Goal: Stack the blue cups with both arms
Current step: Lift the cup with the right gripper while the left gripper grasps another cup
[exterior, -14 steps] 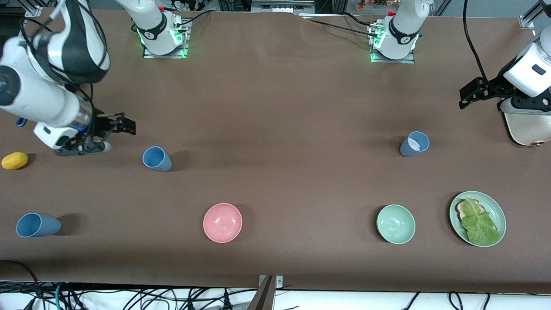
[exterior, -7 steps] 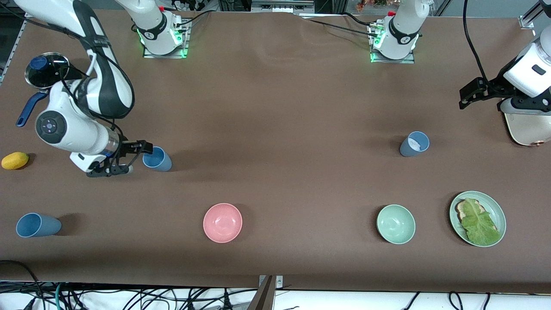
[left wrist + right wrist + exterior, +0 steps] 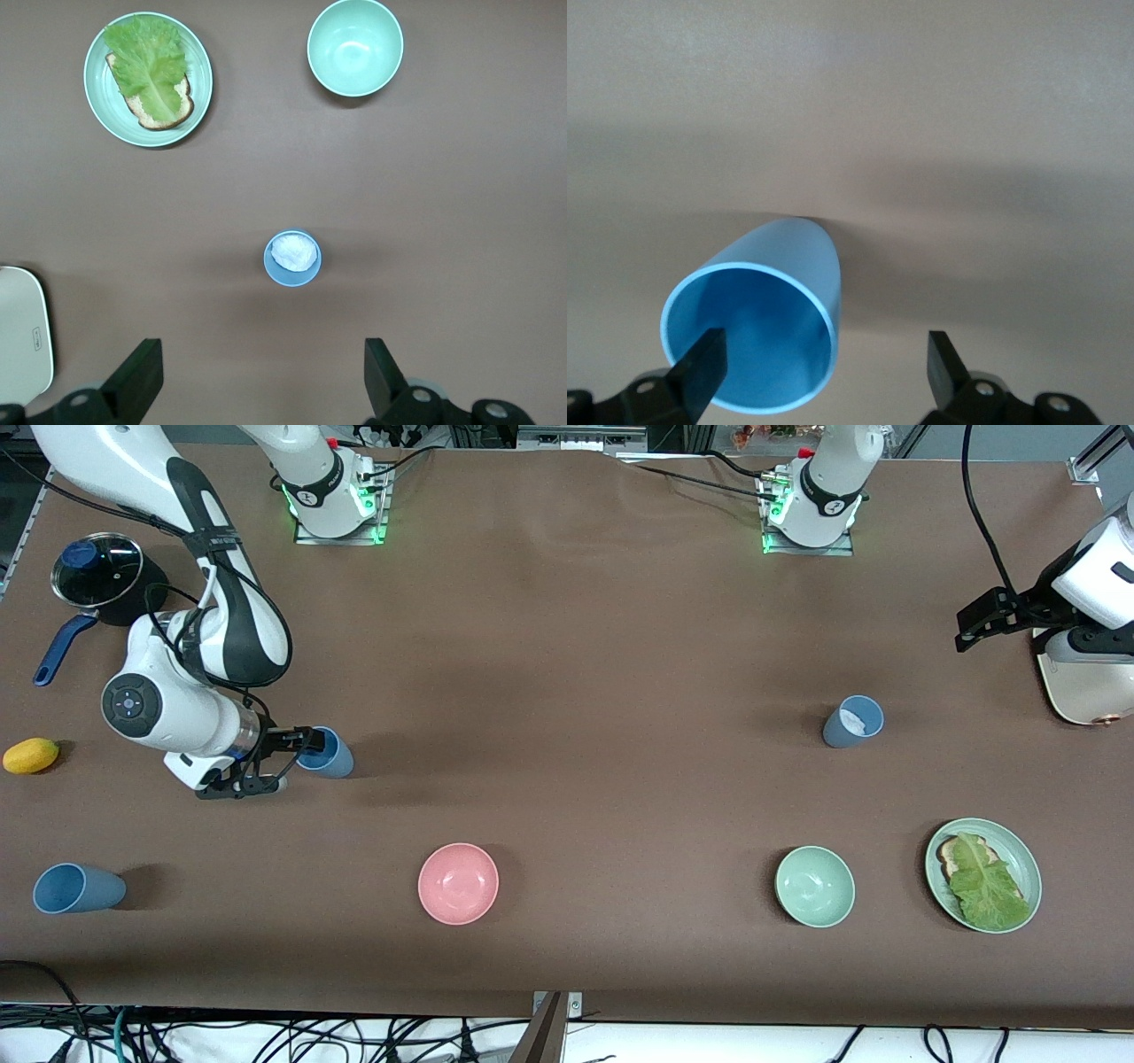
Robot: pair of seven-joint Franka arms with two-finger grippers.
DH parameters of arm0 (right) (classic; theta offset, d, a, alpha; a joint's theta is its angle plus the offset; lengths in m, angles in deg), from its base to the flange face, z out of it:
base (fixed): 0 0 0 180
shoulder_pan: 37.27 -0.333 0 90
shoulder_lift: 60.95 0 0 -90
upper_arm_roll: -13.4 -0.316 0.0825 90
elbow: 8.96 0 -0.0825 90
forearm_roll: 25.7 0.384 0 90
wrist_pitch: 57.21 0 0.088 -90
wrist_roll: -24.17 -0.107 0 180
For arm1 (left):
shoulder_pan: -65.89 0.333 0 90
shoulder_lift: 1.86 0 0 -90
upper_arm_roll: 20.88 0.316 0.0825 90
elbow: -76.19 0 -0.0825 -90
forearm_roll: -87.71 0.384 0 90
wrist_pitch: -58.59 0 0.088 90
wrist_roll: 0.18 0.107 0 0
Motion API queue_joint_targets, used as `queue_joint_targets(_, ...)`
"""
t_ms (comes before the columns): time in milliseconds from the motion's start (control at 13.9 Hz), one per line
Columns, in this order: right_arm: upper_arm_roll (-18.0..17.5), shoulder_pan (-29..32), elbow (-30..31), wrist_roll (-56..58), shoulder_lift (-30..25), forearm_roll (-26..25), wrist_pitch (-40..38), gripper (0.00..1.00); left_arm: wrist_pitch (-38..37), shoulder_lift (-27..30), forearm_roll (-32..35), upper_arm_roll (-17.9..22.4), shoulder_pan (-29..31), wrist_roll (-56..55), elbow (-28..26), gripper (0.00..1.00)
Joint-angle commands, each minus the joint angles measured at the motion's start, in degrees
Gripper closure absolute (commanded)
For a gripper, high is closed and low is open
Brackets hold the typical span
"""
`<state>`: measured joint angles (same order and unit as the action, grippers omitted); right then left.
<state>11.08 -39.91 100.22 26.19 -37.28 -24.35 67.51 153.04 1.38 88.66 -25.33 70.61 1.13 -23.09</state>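
Note:
My right gripper comes down, before closing on the light blue cup, since its fingers only just reach the cup's rim (image 3: pixel 337 734), above the cup's side (image 3: pixel 337 761).
A light blue cup (image 3: pixel 330 754) stands toward the right arm's end of the table. My right gripper (image 3: pixel 282 760) is open and low at this cup. In the right wrist view, one of the right gripper's (image 3: pixel 824 376) fingers (image 3: pixel 702 370) shows against the cup's (image 3: pixel 757 301) open mouth, and the other is out beside the cup. A greyer blue cup (image 3: pixel 853 721) with something white inside stands toward the left arm's end. My left gripper (image 3: pixel 261 381) is open, empty and high above the table, with that cup (image 3: pixel 292 258) below it. A third blue cup (image 3: pixel 78 888) stands near the front corner.
A pink bowl (image 3: pixel 458 883), a pale green bowl (image 3: pixel 814 886) and a green plate with bread and lettuce (image 3: pixel 983 874) line the front. A yellow fruit (image 3: pixel 31 755) and a lidded pot (image 3: pixel 96 576) are at the right arm's end. A white board (image 3: pixel 1081 691) is at the left arm's end.
My right arm has swung down and across, bringing its open gripper from beside the light blue cup up against its rim. My left arm has shifted slightly.

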Motion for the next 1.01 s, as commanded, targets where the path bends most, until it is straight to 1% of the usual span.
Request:
queue_joint_targets(0, -0.2, 0.4, 3.0, 0.0, -0.5, -0.4, 3.7, 0.0, -1.7, -3.5, -1.5, -0.3, 1.3, 0.7, 2.6, 0.0)
queue_joint_targets(72, -0.2, 0.4, 3.9, 0.0, -0.5, -0.4, 5.3, 0.0, -2.4, -6.6, -0.6, -0.5, 1.1, 0.8, 2.7, 0.0)
queue_joint_targets(215, -0.2, 0.3, 5.1, -0.1, -0.2, -0.3, 7.4, 0.0, -3.4, -8.9, -0.9, -0.5, 1.5, 2.5, 1.8, 0.0)
queue_joint_targets(287, -0.2, 0.3, 5.1, -0.1, 0.1, -0.2, 7.6, 0.01, -3.3, -11.0, -0.8, -0.5, 1.6, 4.7, 1.1, 0.0)
queue_joint_targets(359, -0.2, 0.4, 5.0, -0.2, 0.2, 0.0, 7.6, 0.08, -3.1, -12.4, -0.4, -0.5, 1.8, 6.1, 0.1, 0.0)
queue_joint_targets(431, -0.2, 0.3, 5.0, -0.2, 0.2, 0.0, 7.6, 0.19, -2.6, -14.0, -0.1, -0.5, 2.2, 7.4, -1.2, 0.0)
queue_joint_targets(503, -0.2, 0.4, 5.0, -0.3, 0.4, 0.0, 7.6, 0.31, 0.1, -15.2, 0.0, -0.5, 2.8, 8.4, -3.1, 0.0)
queue_joint_targets(574, -0.3, 0.4, 4.8, -0.3, 0.8, 0.0, 7.6, 0.45, 5.2, -15.7, 0.0, -0.5, 4.0, 10.1, -6.9, 0.0)
queue_joint_targets(718, -0.3, 0.4, 4.7, -0.3, 1.0, 0.0, 7.6, 0.67, 16.2, -16.0, -0.1, -0.5, 4.4, 12.0, -14.2, 0.0)
queue_joint_targets(933, -0.4, 0.5, 4.5, -0.3, 1.3, 0.0, 7.1, 0.97, 25.3, -17.3, 0.0, -0.4, 4.4, 12.1, -20.6, 0.0)
